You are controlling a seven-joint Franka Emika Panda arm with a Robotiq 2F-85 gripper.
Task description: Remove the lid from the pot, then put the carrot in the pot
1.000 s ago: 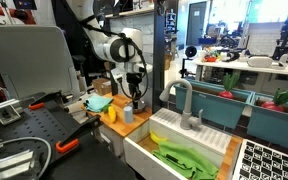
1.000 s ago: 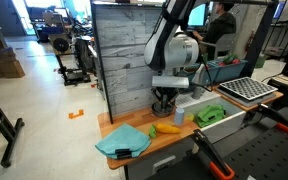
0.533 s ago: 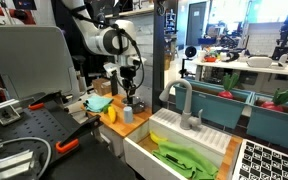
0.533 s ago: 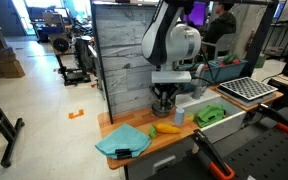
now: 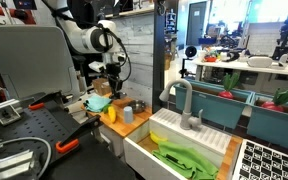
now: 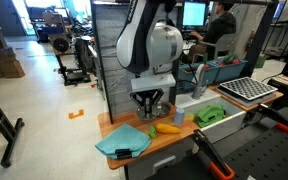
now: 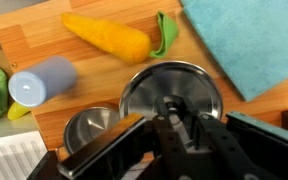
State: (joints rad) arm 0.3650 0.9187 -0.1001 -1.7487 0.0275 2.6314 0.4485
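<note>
My gripper should keep holding the lid, which hangs above the counter, and move it about 5 cm to the left and about 4 cm down before letting go. The lid would fall onto the counter close beside the pot if I opened now.
In the wrist view my gripper is shut on the knob of the round grey metal lid and holds it above the wooden counter. The small silver pot stands open just beside the lid. The orange-yellow carrot lies on the counter beyond them. In both exterior views the gripper hangs low over the counter with the carrot close by. The lid is plain to see there.
A grey-blue cup lies next to the pot. A teal cloth covers one end of the counter. A white sink with a green cloth and a faucet adjoins the counter. A grey wall panel stands behind.
My arm has swung sideways along the counter towards the teal cloth, away from the sink side, with the lid in the gripper. The pot now stands uncovered.
</note>
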